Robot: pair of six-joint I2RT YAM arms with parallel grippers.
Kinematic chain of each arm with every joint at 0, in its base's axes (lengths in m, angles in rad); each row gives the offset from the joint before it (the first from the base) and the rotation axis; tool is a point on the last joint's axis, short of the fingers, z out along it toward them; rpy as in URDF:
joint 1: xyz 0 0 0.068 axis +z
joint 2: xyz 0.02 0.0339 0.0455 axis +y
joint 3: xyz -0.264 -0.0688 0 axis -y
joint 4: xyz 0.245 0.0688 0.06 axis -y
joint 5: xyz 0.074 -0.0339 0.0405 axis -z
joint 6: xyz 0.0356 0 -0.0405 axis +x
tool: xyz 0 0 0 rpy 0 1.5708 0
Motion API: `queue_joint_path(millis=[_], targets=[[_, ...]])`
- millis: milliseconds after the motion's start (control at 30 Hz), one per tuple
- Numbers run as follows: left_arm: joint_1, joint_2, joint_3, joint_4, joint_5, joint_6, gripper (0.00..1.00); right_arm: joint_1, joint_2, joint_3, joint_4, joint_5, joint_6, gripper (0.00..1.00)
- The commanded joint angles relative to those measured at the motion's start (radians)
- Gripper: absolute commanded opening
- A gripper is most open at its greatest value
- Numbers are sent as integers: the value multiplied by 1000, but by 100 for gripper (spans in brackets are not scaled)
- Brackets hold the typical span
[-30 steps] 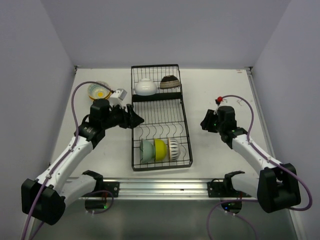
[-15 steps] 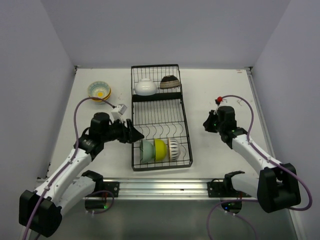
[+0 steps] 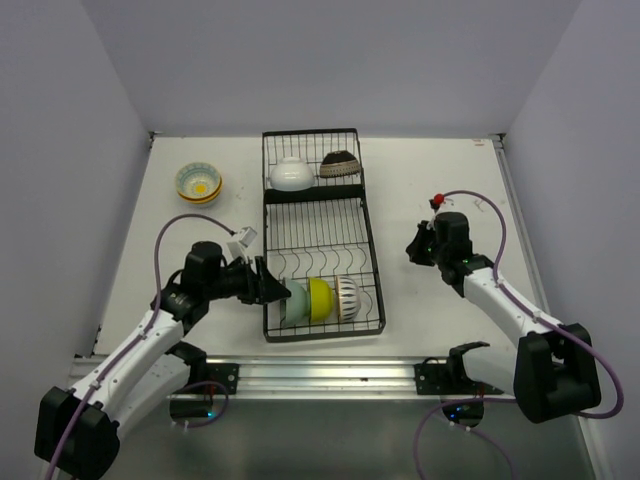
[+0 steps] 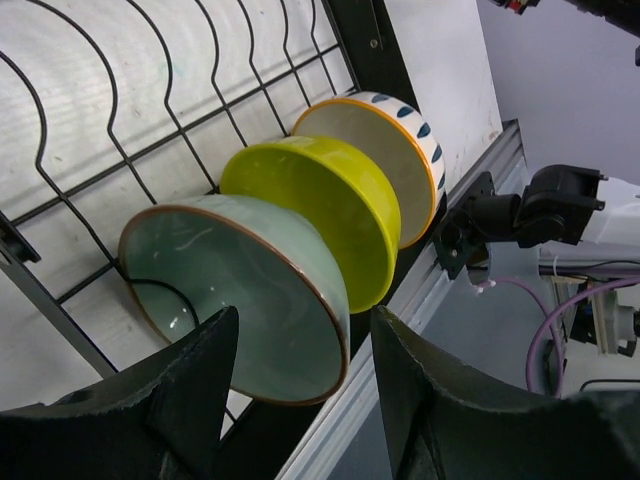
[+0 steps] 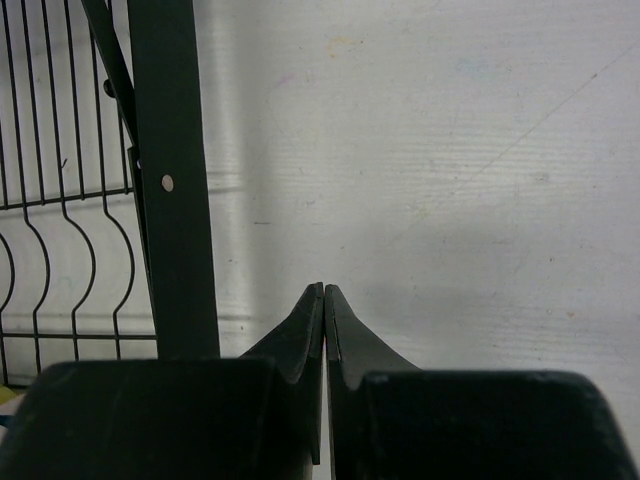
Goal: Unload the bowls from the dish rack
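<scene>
The pale green bowl's rim is between my left gripper's fingers but beyond them. My left gripper needs to move about 3 cm back toward its own base and about 3 cm to the right before it closes on that rim.
The black wire dish rack point(image 3: 316, 225) lies lengthwise in the middle of the table. Its far section holds a white bowl point(image 3: 291, 173) and a dark brown patterned bowl point(image 3: 340, 163). Its near section holds a pale green bowl point(image 3: 295, 302), a yellow-green bowl point(image 3: 320, 299) and a striped bowl point(image 3: 347, 297), all on edge. My left gripper point(image 3: 275, 291) is open at the rack's left side, its fingers pointing either side of the pale green bowl's point(image 4: 240, 290) lower rim but not yet reaching it. My right gripper point(image 3: 412, 245) is shut and empty, over bare table right of the rack point(image 5: 165, 200).
A stack of bowls point(image 3: 199, 182), a pale green rim outermost with orange inside, stands on the table at the far left. A metal rail point(image 3: 320, 375) runs along the near edge. White walls close in both sides and the back.
My left arm has swung from near the stacked bowls toward me and right, bringing its open gripper up to the pale green bowl in the rack. The right arm has hardly moved.
</scene>
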Motion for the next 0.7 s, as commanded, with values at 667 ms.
queue_joint_path(millis=[667], targets=[[-158,38,-150,274,-17,-186,42,4,16,5,28,13,-5,0]])
